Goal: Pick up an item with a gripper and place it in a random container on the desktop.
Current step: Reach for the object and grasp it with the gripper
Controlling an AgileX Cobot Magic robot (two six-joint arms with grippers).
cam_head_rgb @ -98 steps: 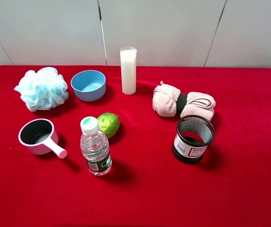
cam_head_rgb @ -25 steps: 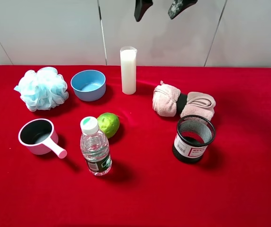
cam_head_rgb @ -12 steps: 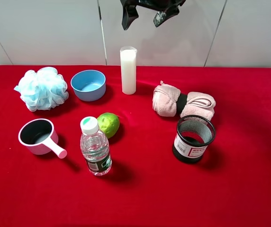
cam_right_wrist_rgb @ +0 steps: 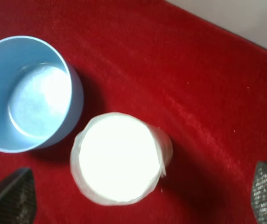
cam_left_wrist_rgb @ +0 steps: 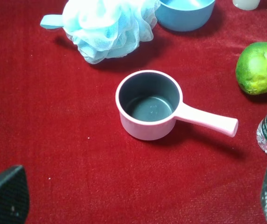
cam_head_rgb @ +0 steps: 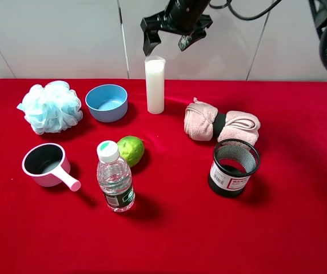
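Observation:
My right gripper is to pick up the tall white cylinder by its upper end next, so that it can put the cylinder in the black wire-mesh cup.
The tall white cylinder stands upright at the back middle of the red desktop. My right gripper hangs open just above its top, one finger on each side. In the right wrist view the cylinder's round top lies between the two fingertips. The black wire-mesh cup with a white and red label stands front right, empty. My left gripper is open over the cloth near the pink handled cup; it is out of the exterior high view.
A blue bowl stands just left of the cylinder, with a light blue bath pouf further left. A lime and a water bottle stand in front. Rolled pink towels lie behind the mesh cup.
My right gripper has come down and to the left from the top edge and now hangs open over the cylinder's top. The objects on the cloth have not moved.

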